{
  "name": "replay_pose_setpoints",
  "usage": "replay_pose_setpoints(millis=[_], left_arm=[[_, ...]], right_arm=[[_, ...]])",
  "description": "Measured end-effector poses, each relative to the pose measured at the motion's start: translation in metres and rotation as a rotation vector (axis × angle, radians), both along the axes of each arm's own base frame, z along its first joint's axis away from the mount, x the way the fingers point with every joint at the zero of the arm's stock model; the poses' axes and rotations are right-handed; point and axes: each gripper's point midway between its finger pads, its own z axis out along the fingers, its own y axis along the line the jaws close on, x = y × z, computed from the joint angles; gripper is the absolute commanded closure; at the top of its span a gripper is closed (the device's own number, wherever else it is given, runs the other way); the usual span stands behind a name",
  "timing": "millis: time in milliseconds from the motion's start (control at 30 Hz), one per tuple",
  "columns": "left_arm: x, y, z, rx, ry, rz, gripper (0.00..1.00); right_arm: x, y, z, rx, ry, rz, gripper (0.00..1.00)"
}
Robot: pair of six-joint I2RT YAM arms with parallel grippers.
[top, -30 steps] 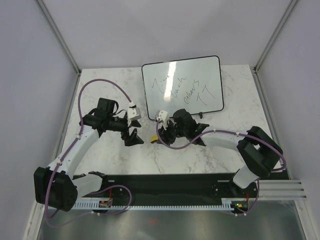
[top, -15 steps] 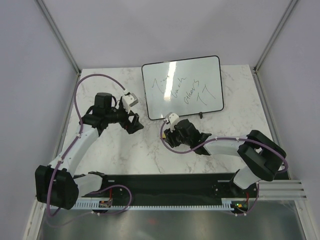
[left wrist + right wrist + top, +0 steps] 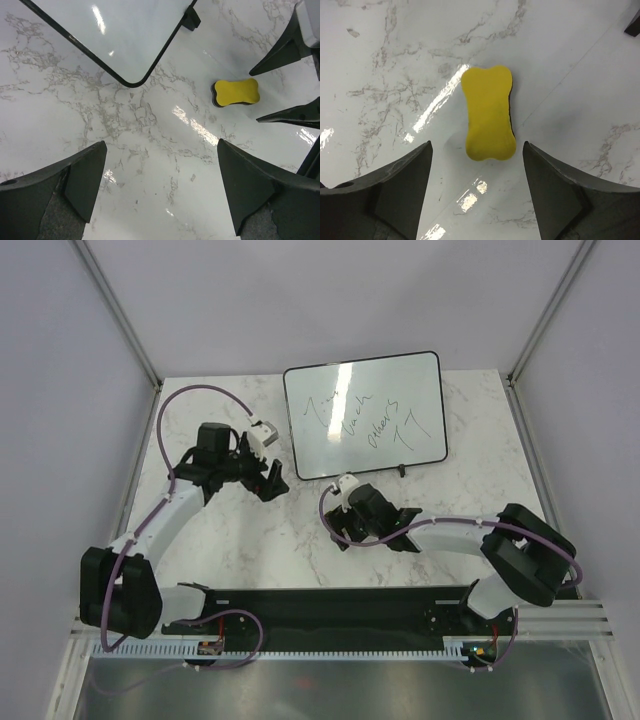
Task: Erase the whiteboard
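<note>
The eraser's near end is within reach of my right gripper's fingers, but only that end, in the right wrist view. I should move my right gripper toward the eraser's narrow middle before I close on the eraser.
The whiteboard (image 3: 363,415) stands at the back of the marble table with black handwriting on it; its near-left corner (image 3: 115,35) shows in the left wrist view. A yellow bone-shaped eraser (image 3: 487,121) lies flat on the marble. My right gripper (image 3: 476,146) is open, its fingers on either side of the eraser's near end without touching it. In the left wrist view the eraser (image 3: 236,93) sits beside the right gripper's dark fingertips (image 3: 285,50). My left gripper (image 3: 161,145) is open over bare marble just below the whiteboard's corner.
A small black foot (image 3: 191,20) sticks out from the whiteboard's lower edge. Both arms (image 3: 170,510) (image 3: 450,530) reach in from the near edge, their grippers (image 3: 272,483) (image 3: 338,528) close together mid-table. Grey walls enclose the table.
My right gripper has opened and let go of the eraser, which now lies on the table. My left gripper has moved back toward the whiteboard's corner, still open.
</note>
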Motion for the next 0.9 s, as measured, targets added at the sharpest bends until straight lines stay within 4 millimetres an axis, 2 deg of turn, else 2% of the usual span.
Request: replay_pose_setpoints(millis=[200,333,633,800,900], left_arm=[[0.021,0.003,-0.007,0.004,0.022,0.087,0.02],[0.040,0.001,-0.005,-0.017,0.015,0.143,0.02],[0.064,-0.005,-0.002,-0.068,-0.027,0.182,0.02],[0.071,-0.007,-0.012,-0.075,-0.011,0.192,0.02],[0.075,-0.008,-0.013,-0.078,-0.017,0.194,0.02]], right_arm=[[0.015,0.019,0.022,-0.003,0.000,0.003,0.22],[0.030,0.036,0.024,-0.031,0.020,0.002,0.23],[0.023,0.019,0.006,-0.134,0.074,-0.016,0.26],[0.025,0.018,-0.008,-0.187,0.087,-0.002,0.28],[0.030,0.021,-0.009,-0.201,0.075,0.007,0.33]])
